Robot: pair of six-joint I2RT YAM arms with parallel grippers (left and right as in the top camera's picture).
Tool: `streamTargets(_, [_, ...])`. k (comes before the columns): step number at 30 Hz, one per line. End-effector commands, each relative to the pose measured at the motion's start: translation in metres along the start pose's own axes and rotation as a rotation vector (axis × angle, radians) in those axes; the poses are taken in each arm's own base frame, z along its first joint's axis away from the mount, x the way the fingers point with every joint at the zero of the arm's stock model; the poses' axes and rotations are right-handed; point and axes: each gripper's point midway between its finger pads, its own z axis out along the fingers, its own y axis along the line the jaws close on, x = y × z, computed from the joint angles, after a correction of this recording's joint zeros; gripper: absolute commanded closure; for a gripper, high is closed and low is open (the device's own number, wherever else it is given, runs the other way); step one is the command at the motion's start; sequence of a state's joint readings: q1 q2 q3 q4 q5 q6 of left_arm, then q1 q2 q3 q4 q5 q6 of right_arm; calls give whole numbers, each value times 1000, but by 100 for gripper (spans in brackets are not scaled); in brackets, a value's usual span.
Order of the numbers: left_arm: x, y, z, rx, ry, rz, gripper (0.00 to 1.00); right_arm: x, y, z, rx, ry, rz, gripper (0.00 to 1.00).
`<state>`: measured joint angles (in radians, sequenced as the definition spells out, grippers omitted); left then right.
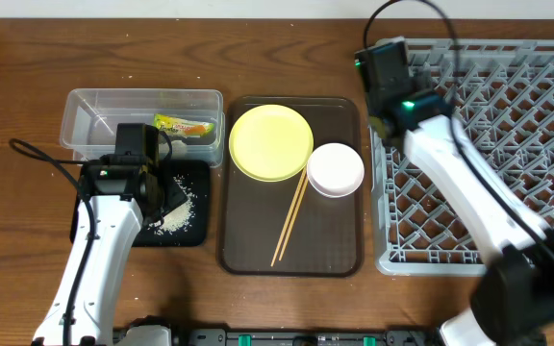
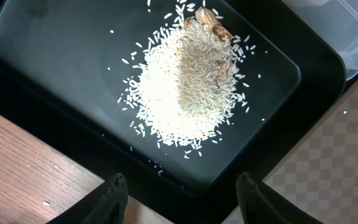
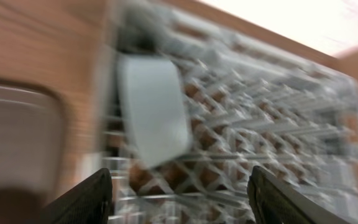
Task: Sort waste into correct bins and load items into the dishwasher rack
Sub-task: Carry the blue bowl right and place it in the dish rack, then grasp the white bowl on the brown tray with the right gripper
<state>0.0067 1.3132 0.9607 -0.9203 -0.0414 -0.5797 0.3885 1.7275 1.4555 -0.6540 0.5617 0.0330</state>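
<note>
The white bowl needs to go into the rack, so my right gripper should grab the bowl's rim on the side facing the rack, with one finger inside the bowl.
The heap of white rice-like crumbs (image 2: 188, 81) lies in the black tray (image 2: 55, 56), with a few brown bits at its top. My left gripper (image 2: 182, 196) hangs open just above the tray's near rim, nothing between its fingers. The green-and-orange wrapper (image 1: 186, 127) lies in the clear tub (image 1: 94, 115). My right gripper (image 3: 179, 193) is open and empty over the far left corner of the dishwasher rack (image 1: 508, 144). A pale bluish item (image 3: 151, 109), too blurred to name, leans among the rack's (image 3: 272, 124) pegs ahead of it.
The brown serving tray (image 1: 335, 240) between bins and rack carries the yellow plate (image 1: 270, 142), the white bowl (image 1: 336, 169) and the chopsticks (image 1: 289, 221). The black tray (image 1: 190, 226) sits directly in front of the tub. My right arm (image 1: 469, 192) crosses the rack.
</note>
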Motion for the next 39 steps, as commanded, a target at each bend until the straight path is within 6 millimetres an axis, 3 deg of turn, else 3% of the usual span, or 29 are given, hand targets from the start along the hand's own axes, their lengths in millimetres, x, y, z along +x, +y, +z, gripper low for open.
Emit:
streamTargets(1, [-2,5,-2,-16,-13,-14,41,-10,56,-36,-401,-37,32,32])
streamTargets(4, [-2,5,-2,-16,-12,-14,40,0,86,-49,-587,3,18,34])
streamTargets(7, [-2,5,-2,-16,-12,-14,40,17,100,-44,-623,72,-8,34])
streamTargets(20, [0,6,-2,-20,-7,-14,40,108,142,15,-603,422,-118,38])
streamTargets(25, [0,6,-2,-20,-7,-14,41,130,150,29,-595,497,-138,43])
streamTargets(29, [0,6,-2,-20,-7,-14,41,134,151,32,-594,513,-143,63])
streamTargets(32, [0,6,-2,-20,-7,-14,41,134,150,31,-593,512,-142,70])
streamTargets(37, [0,6,-2,-21,-6,-14,41,134,150,30,-593,514,-142,99])
streamTargets(39, [0,6,-2,-21,-6,-14,41,132,148,28,-592,510,-140,99])
